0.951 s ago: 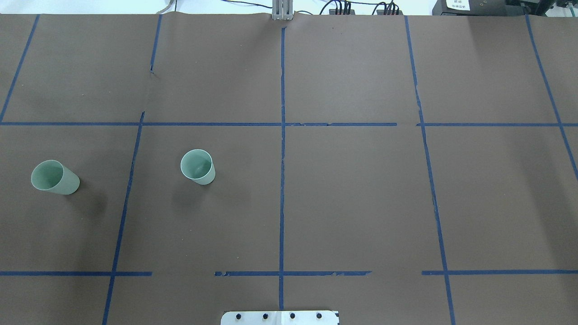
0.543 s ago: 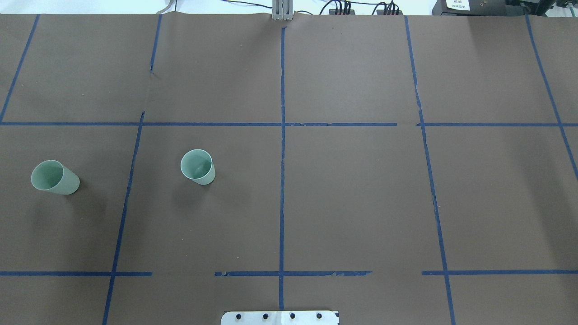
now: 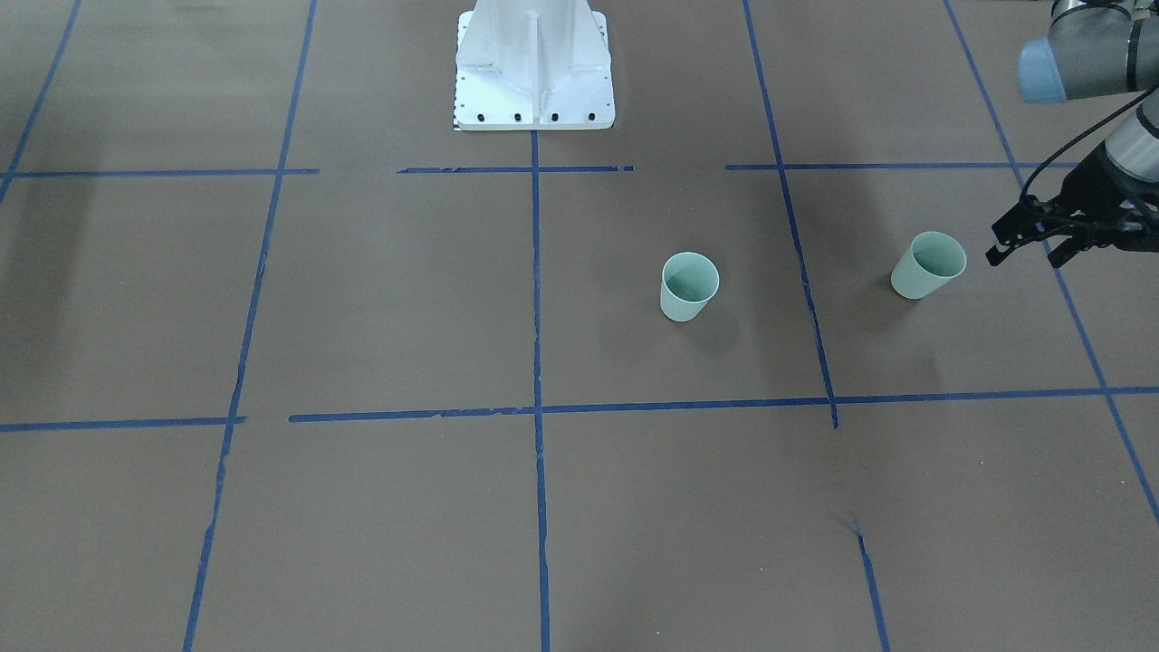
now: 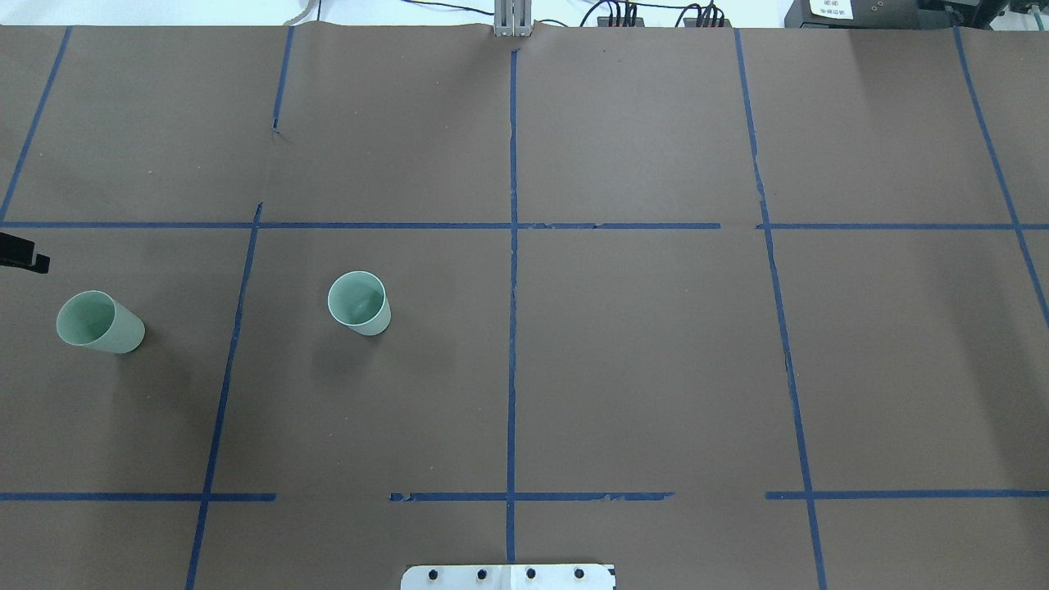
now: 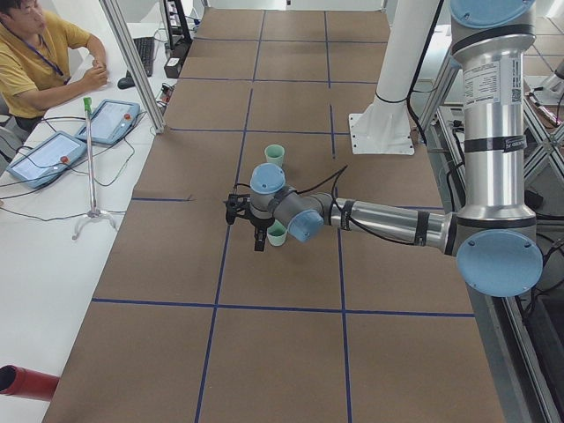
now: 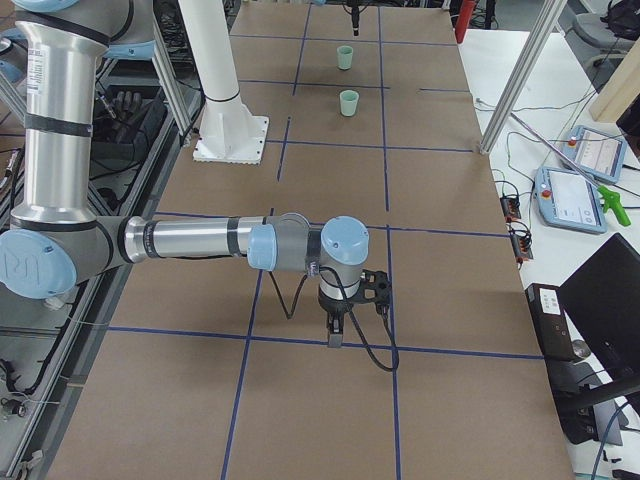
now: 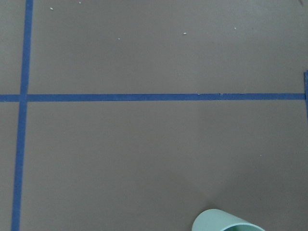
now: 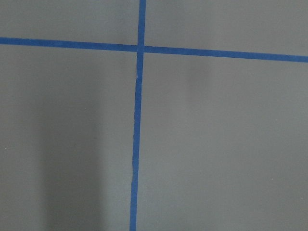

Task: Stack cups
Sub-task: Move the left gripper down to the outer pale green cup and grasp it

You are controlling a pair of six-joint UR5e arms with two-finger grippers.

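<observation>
The outer cup needs to be grabbed by its rim with my left gripper next. Then the cups can be stacked.
Two pale mint-green cups stand upright and apart on the brown table. The outer cup is near the table's left end, and the inner cup is closer to the centre line. My left gripper is open and empty, just outside the outer cup and above the table. Only a fingertip shows at the overhead view's left edge. The left wrist view catches a cup's rim at the bottom. My right gripper hovers far from the cups over the table's right part. It is open.
The robot's white base stands at the table's middle near edge. Blue tape lines grid the brown paper. An operator sits at a side desk with tablets. Aluminium posts stand at the far edge.
A fingertip of my left gripper has come into the overhead view at its left edge, above the outer cup. Both cups have stayed in place.
</observation>
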